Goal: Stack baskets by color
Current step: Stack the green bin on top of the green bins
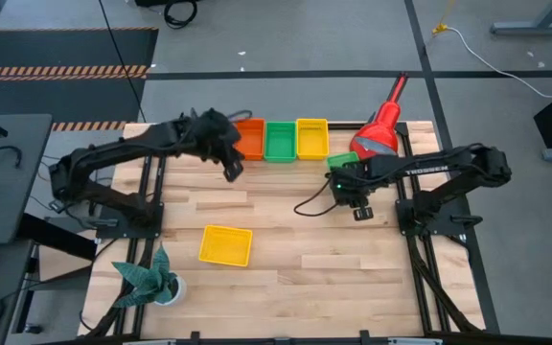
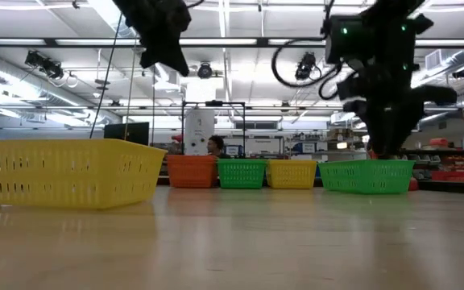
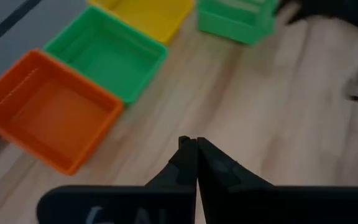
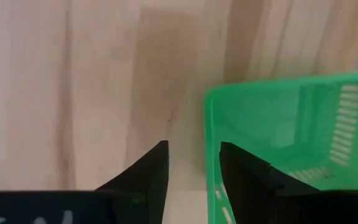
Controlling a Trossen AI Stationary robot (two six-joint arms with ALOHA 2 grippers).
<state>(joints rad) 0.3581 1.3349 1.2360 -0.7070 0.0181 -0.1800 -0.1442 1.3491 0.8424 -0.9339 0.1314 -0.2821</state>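
My right gripper grabs the loose green basket by its side rim point(image 4: 209, 134) next, to stack it into the matching green basket in the row.
Three baskets stand in a row at the table's far edge: orange point(image 1: 249, 139), green point(image 1: 280, 141) and yellow point(image 1: 311, 137). A second green basket point(image 1: 341, 161) sits flat on the table just right of them, and a second yellow basket point(image 1: 225, 244) lies near the front. My right gripper point(image 4: 193, 149) points down, open, over the second green basket's point(image 4: 291, 137) side wall, with one finger outside it and one inside. My left gripper point(image 3: 191, 143) is shut and empty, raised above the table in front of the orange basket point(image 3: 48, 112). My right gripper stands open astride the green basket's side wall point(image 4: 211, 143), coming from above. The outer finger point(image 4: 154, 168) is clear of it. Whether the inner finger point(image 4: 241, 174) touches the wall, I cannot tell. The basket rests on the table.
A red cone-shaded lamp point(image 1: 381, 129) stands at the far right, close behind my right arm. A potted plant point(image 1: 151, 278) sits at the front left corner. Bare wood lies between the far row and the front yellow basket point(image 2: 63, 169).
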